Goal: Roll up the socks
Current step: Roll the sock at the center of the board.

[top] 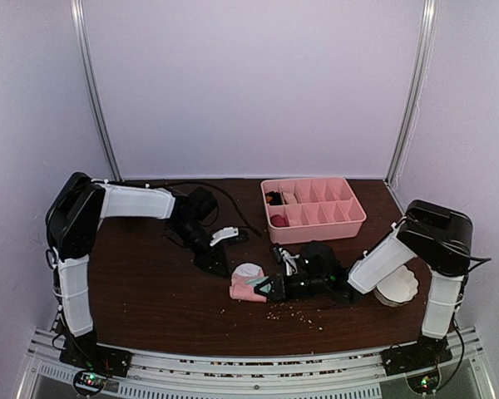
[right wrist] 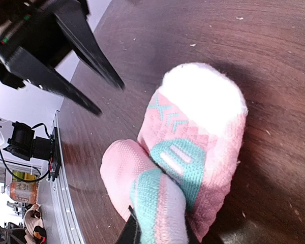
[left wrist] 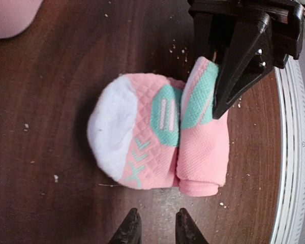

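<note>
My right gripper already holds the mint end, so my left gripper should grab the sock by the plain pink rolled end (top: 237, 294) (left wrist: 201, 177).
A pink sock (top: 248, 283) with mint patches and a white toe lies rolled near the table's middle front. My right gripper (right wrist: 160, 231) is shut on the sock's (right wrist: 198, 132) rolled pink and mint end, with fabric bulging between its fingers. In the left wrist view the right gripper (left wrist: 212, 81) pinches that end from above. My left gripper (left wrist: 157, 223) stands open just short of the sock (left wrist: 142, 137), apart from it, with bare table between its tips. A maroon and beige bundle (top: 276, 218) lies in the tray's left compartments; I cannot tell if it is a sock.
A pink divided tray (top: 349, 218) stands at the back right of the table. A white scalloped object (top: 397, 285) lies beside the right arm. Crumbs (top: 298, 312) are scattered in front of the sock. A metal rail (top: 249, 366) runs along the near edge.
</note>
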Tool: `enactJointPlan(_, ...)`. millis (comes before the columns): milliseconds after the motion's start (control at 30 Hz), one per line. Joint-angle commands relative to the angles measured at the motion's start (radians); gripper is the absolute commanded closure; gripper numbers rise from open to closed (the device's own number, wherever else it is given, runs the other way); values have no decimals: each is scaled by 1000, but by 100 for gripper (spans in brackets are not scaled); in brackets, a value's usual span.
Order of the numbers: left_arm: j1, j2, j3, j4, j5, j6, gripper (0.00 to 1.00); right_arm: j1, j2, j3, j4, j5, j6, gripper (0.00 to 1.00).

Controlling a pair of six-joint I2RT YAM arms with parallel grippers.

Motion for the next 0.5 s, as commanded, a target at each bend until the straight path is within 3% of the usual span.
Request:
enactJointPlan(0, -7, -53, 39, -20, -72, 82, 75, 18, -30, 3, -274, 101, 71, 100)
enactJointPlan(67, -20, -119, -25, 37, -61, 98, 75, 23, -34, 28, -330, 109, 90, 100)
enactJointPlan(167, -54, -226, -142, 155, -53, 153, 63, 26, -30, 62, -405, 103, 119, 100)
enactJointPlan(300, -88, -228, -106, 110, -64, 177, 63, 25, 1, 121, -478, 63, 152, 100)
enactJointPlan(467, -206, -309, -186, 196, -280, 299, 55, 16, 41, 140, -470, -17, 252, 100)
